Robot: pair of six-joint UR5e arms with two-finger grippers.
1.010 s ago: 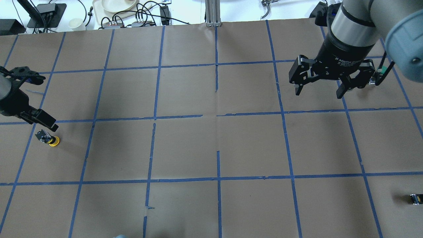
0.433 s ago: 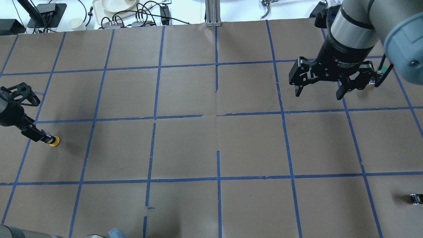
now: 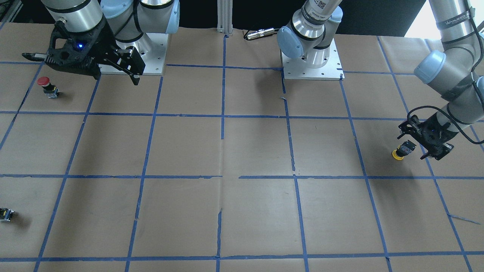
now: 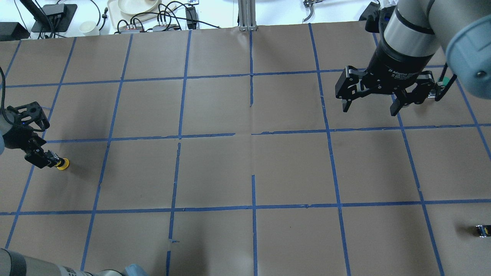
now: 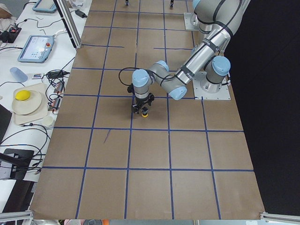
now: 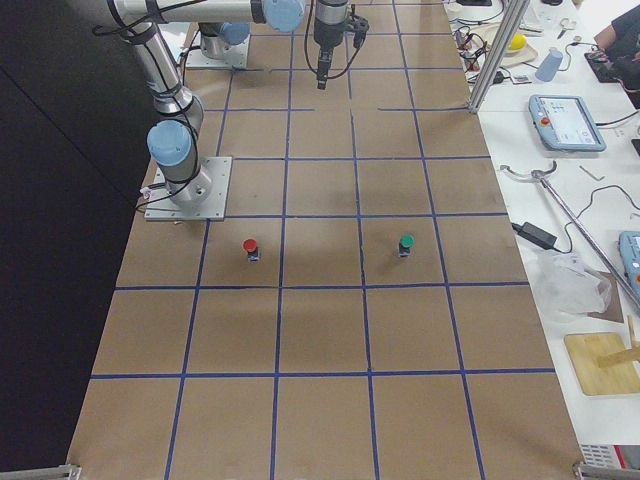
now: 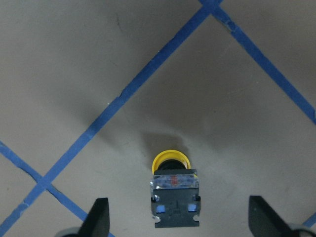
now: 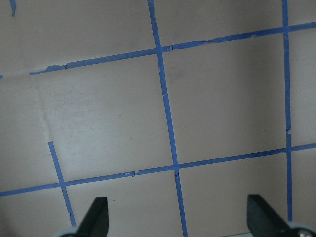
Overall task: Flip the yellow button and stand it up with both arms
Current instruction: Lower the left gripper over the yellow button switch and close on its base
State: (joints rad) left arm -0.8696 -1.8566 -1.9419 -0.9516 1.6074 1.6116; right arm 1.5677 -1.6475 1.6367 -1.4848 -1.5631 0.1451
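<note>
The left gripper grabs the button by its black and grey body point(image 3: 406, 147) next, which leaves the button's yellow cap point(image 3: 397, 155) free for the other arm.
The yellow button point(image 4: 62, 164) lies on its side near the table's left end, its yellow cap turned toward the table's middle. It also shows in the front view point(image 3: 398, 154), the left side view point(image 5: 146, 114) and the left wrist view point(image 7: 171, 161). My left gripper point(image 4: 46, 158) is low over it and open. In the left wrist view its fingers point(image 7: 98, 218) stand apart on either side of the black and grey body, without touching it. My right gripper point(image 4: 369, 110) hangs open and empty above the far right squares. Its wrist view shows only paper between its fingers point(image 8: 97, 216).
A red-capped button point(image 3: 44, 85) and a green-capped button point(image 4: 443, 81) stand near the right gripper. They also show in the right side view, red point(image 6: 250, 247) and green point(image 6: 406, 243). The red-capped button stands at the near right edge, its cap out of frame. Cables and dishes sit beyond the far edge.
My left gripper has come down and toward me over the yellow button, but its open fingers are still above the body. The button has not moved. The right arm is almost still.
</note>
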